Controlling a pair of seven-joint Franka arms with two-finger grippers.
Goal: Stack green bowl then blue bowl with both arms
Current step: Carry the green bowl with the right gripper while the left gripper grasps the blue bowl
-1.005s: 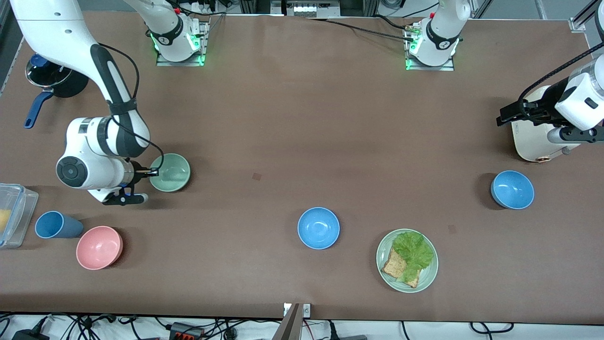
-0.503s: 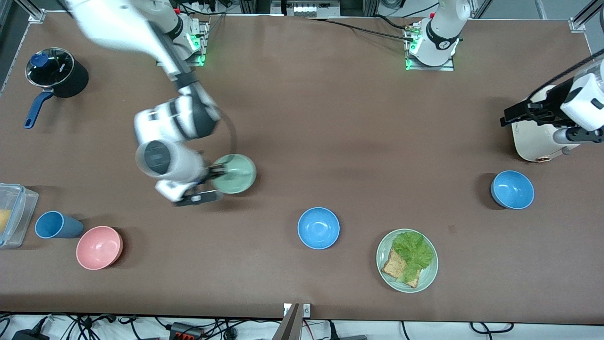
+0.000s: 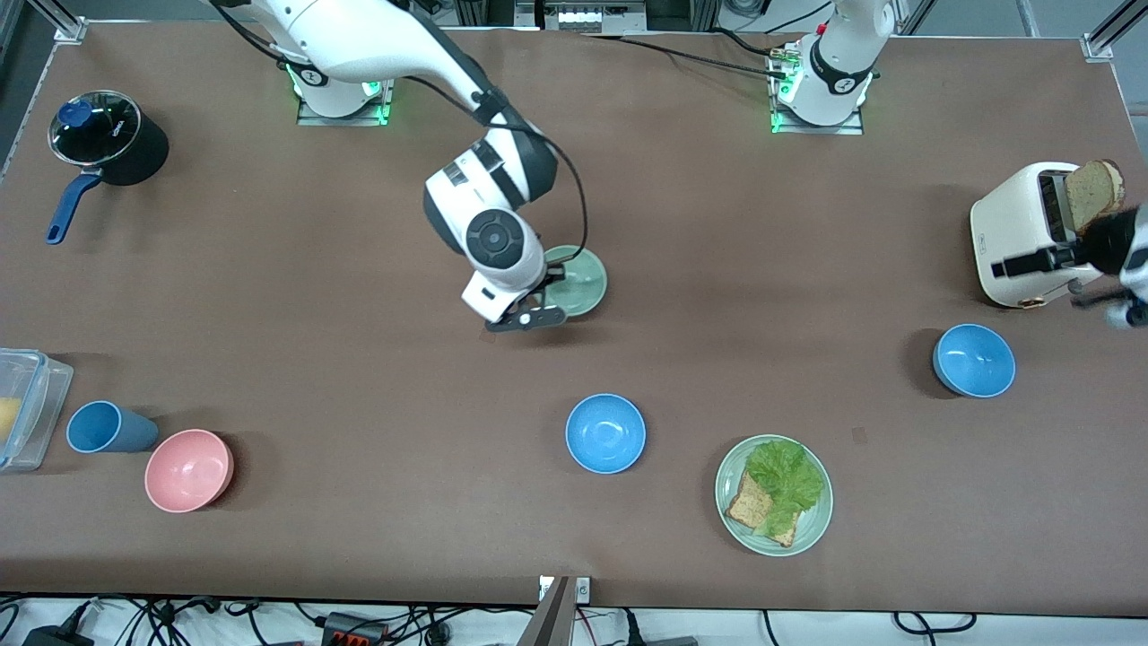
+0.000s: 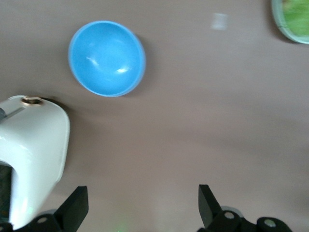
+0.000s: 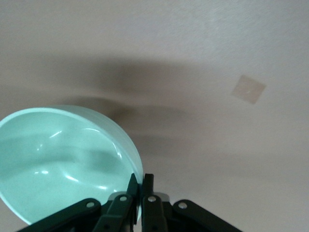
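Next, my left gripper grabs the blue bowl by its rim (image 3: pixel 975 327) to stack it into the green bowl (image 3: pixel 583 278).
My right gripper (image 3: pixel 553 289) is shut on the rim of the pale green bowl (image 3: pixel 583 278) and holds it over the middle of the table. In the right wrist view the fingers (image 5: pixel 141 181) pinch the bowl's (image 5: pixel 63 159) edge. One blue bowl (image 3: pixel 605 433) sits near the front camera. A second blue bowl (image 3: pixel 974 360) sits toward the left arm's end. My left gripper (image 3: pixel 1090 283) is open and empty by the toaster, above the table. Its wrist view (image 4: pixel 140 208) shows that second blue bowl (image 4: pixel 107 58) apart from the fingertips.
A white toaster (image 3: pixel 1022 233) holding a bread slice stands by the left gripper. A green plate (image 3: pixel 731 516) carries lettuce and bread. A pink bowl (image 3: pixel 188 469), blue cup (image 3: pixel 108 427), clear container (image 3: pixel 31 404) and black pot (image 3: pixel 108 135) sit at the right arm's end.
My right arm has carried the green bowl from the right arm's end of the table to over its middle. My left gripper has shifted toward the table's edge by the toaster.
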